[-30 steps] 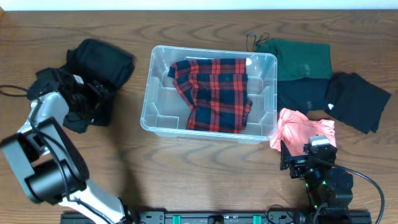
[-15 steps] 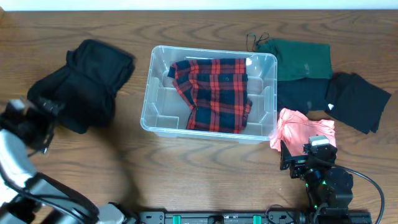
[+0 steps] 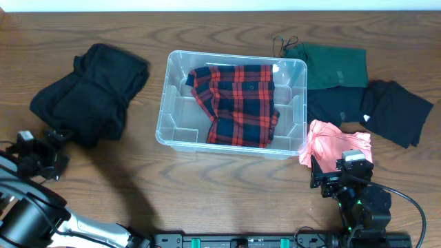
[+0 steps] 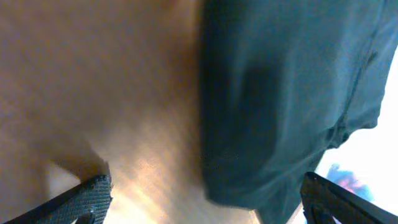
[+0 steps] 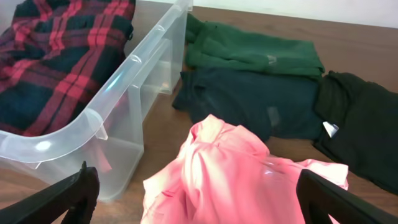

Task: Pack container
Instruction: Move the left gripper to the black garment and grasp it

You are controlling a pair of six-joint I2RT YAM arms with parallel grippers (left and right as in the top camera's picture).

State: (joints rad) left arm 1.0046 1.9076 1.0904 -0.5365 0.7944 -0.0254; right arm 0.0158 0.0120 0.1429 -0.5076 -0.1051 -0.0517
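I will next pick up the black garment with my left gripper by its edge farthest from the container (image 3: 298,110), which leaves the rest free to lay inside.
The clear container (image 3: 298,110) stands mid-table with a red-and-navy plaid shirt (image 3: 238,103) lying inside. A black garment (image 3: 89,96) lies in a heap to its left. My left gripper (image 3: 52,148) is open and empty just in front of that heap, near the left edge; in the left wrist view (image 4: 205,205) the dark garment (image 4: 286,93) lies ahead. My right gripper (image 3: 337,165) is open and empty at the near edge of a pink garment (image 3: 334,145). The right wrist view (image 5: 199,205) shows the pink garment (image 5: 230,174) between the open fingers and the container (image 5: 124,81) to the left.
Right of the container lie a green garment (image 3: 331,65), a dark navy garment (image 3: 334,103) and a black garment (image 3: 396,110). They also show in the right wrist view: green (image 5: 255,50), navy (image 5: 249,99), black (image 5: 360,124).
My left arm has pulled back from the black heap toward the table's front left edge, leaving the garment lying there. The right arm has not moved.
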